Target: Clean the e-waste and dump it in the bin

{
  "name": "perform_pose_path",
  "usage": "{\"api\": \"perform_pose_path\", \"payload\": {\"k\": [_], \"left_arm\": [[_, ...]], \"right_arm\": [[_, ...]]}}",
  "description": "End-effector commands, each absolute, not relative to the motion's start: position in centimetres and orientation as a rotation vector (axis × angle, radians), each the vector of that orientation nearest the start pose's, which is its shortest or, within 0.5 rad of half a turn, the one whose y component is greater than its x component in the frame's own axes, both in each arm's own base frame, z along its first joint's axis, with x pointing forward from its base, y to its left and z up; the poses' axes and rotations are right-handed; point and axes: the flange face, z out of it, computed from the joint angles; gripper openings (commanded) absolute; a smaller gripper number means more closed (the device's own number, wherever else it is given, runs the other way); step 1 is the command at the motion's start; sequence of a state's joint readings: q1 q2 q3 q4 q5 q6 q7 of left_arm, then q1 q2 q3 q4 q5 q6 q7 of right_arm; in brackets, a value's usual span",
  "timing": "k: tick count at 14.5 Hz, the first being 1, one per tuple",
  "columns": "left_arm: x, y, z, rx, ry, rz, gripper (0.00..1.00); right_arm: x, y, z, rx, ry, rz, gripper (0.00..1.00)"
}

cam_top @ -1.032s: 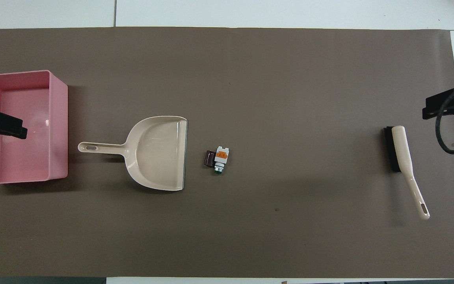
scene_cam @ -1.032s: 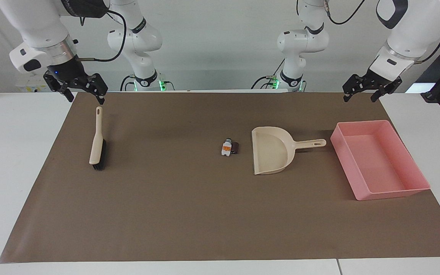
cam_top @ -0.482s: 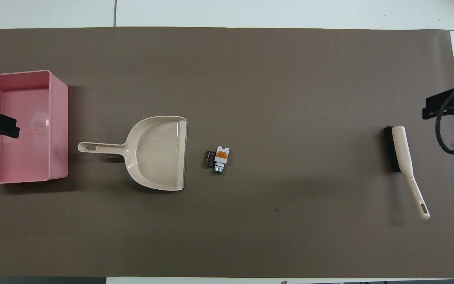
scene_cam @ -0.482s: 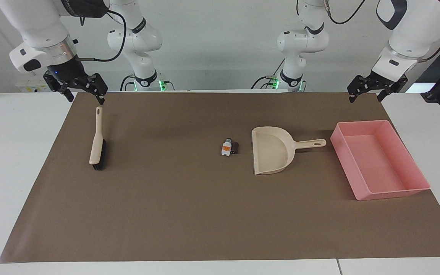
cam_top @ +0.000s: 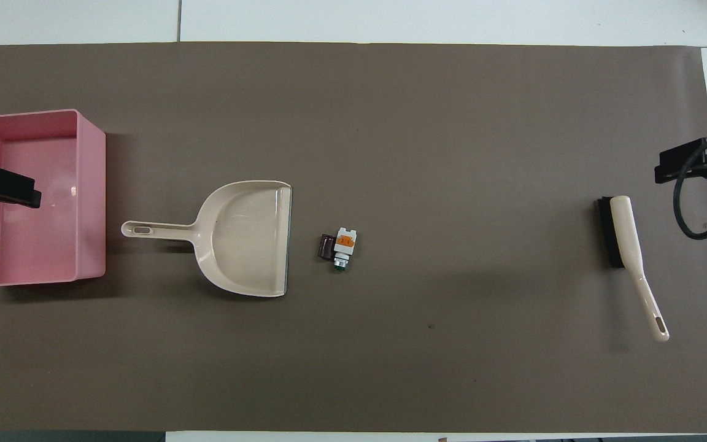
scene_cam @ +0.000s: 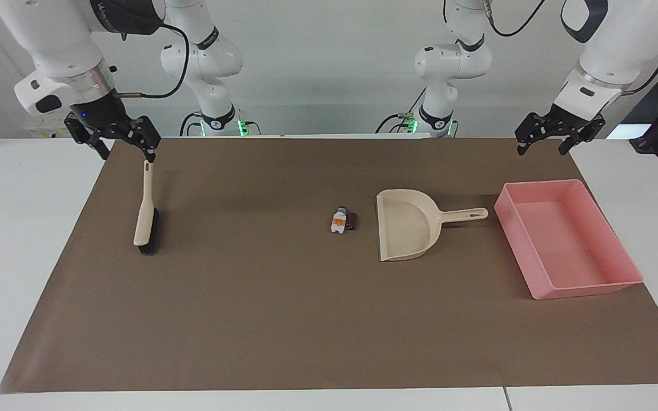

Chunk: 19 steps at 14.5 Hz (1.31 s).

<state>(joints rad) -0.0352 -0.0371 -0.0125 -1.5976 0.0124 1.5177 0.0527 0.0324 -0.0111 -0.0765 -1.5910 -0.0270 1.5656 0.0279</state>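
The dustpan's broad scoop spreads wider than my fingers can open, so my left gripper needs to grab the dustpan by its narrow handle (cam_top: pixel 156 231) next.
The e-waste lies mid-mat as two small bits touching: a whitish piece with orange marks (scene_cam: pixel 338 221) (cam_top: pixel 345 244) and a dark stubby piece (scene_cam: pixel 352 220) (cam_top: pixel 326 246). They sit just off the beige dustpan's (scene_cam: pixel 406 225) (cam_top: pixel 243 236) open edge. The pink bin (scene_cam: pixel 589 288) (cam_top: pixel 91 196) stands at the left arm's end, past the dustpan's handle. My left gripper (scene_cam: pixel 541 150) hangs open and holds nothing, high above the bin. Open too, my right gripper (scene_cam: pixel 128 153) hovers high up, off to the side of the brush's head.
A beige hand brush with black bristles (scene_cam: pixel 146 212) (cam_top: pixel 626 239) lies at the right arm's end of the brown mat (scene_cam: pixel 283 319), its handle pointing toward the robots. White tabletop (scene_cam: pixel 26 240) borders the mat.
The right gripper has edged slightly down beside the brush. The left gripper has only wavered a little in place. Nothing on the mat has moved.
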Motion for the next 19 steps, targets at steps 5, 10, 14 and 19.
{"api": "perform_pose_path", "payload": {"k": [5,10,14,19], "left_arm": [[53.3,-1.5,62.6,-3.117,0.274,0.044,0.98],[53.7,-4.6,61.7,-2.963,1.023,0.050,0.98],[53.9,-6.8,58.6,-2.718,1.577,0.077,0.97],[53.4,-11.5,51.4,-2.437,1.743,0.177,0.96]], "right_arm": [[48.1,-11.0,48.0,-3.124,0.079,0.185,1.00],[44.3,-14.4,39.4,-3.094,0.038,0.246,0.99],[42.3,-14.4,35.4,-3.089,0.000,0.236,0.99],[41.3,-14.6,34.2,-3.086,0.039,0.242,0.96]]}}
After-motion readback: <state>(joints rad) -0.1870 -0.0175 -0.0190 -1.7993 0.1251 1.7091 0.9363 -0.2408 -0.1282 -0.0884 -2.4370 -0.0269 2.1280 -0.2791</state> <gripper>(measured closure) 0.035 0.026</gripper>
